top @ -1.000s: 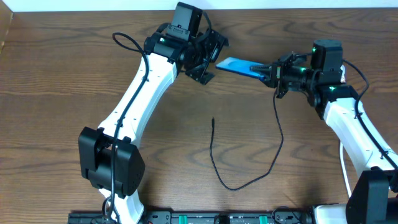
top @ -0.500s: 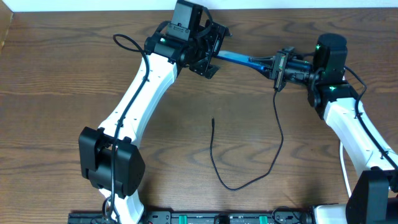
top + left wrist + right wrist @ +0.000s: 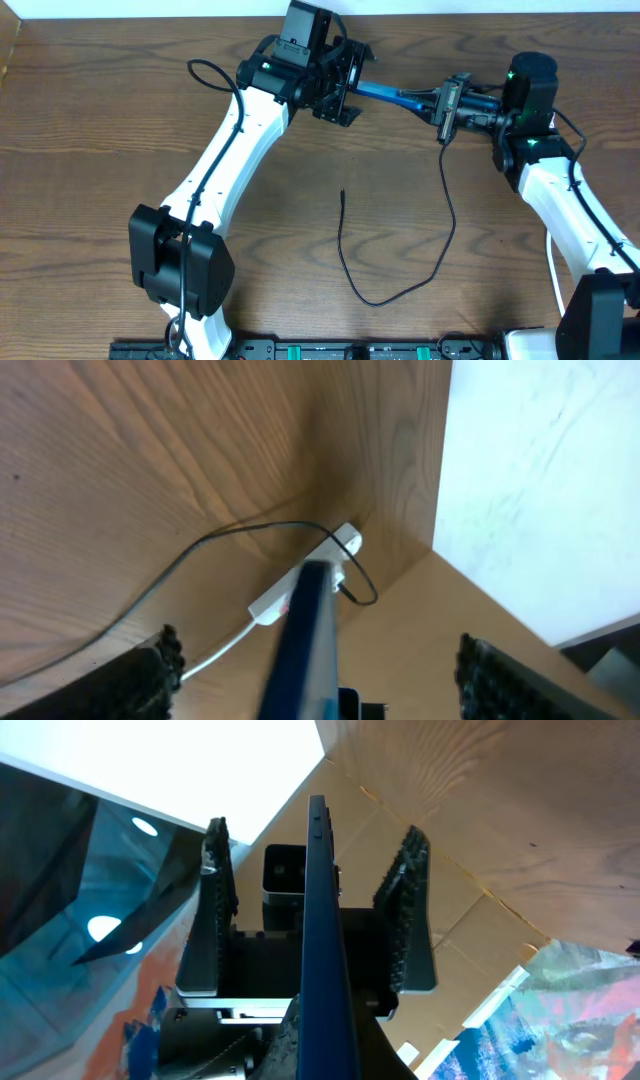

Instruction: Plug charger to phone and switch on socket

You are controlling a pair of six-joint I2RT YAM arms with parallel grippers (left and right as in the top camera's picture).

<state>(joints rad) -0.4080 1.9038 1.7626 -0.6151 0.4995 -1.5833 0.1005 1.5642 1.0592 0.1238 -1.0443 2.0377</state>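
Observation:
My left gripper should close on the phone's loose end [image 3: 363, 88] [image 3: 304, 650] now. The loose end is edge-on between the gripper's open fingers, so they would hold it if I closed now.
The phone [image 3: 385, 93] is held edge-on above the table's back edge, its blue side showing. My right gripper [image 3: 441, 101] is shut on its right end. My left gripper [image 3: 345, 80] is open, with its two fingers on either side of the phone's left end and a gap on each side; the right wrist view shows this around the phone [image 3: 318, 890]. The charger's black cable [image 3: 450, 200] lies on the table, passing beneath the right gripper, and loops to a free tip [image 3: 342, 193]. The white socket strip [image 3: 305, 575] shows only in the left wrist view, with the black cable running to it.
A white wall [image 3: 540, 480] rises behind the table's back edge. The right arm [image 3: 560, 200] stretches along the right side and the left arm [image 3: 225, 160] crosses the middle left. A white cord [image 3: 215, 655] trails from the socket.
The right gripper turned the phone from flat to edge-on and raised it. The left gripper shifted slightly right, so its open fingers now flank the phone's end.

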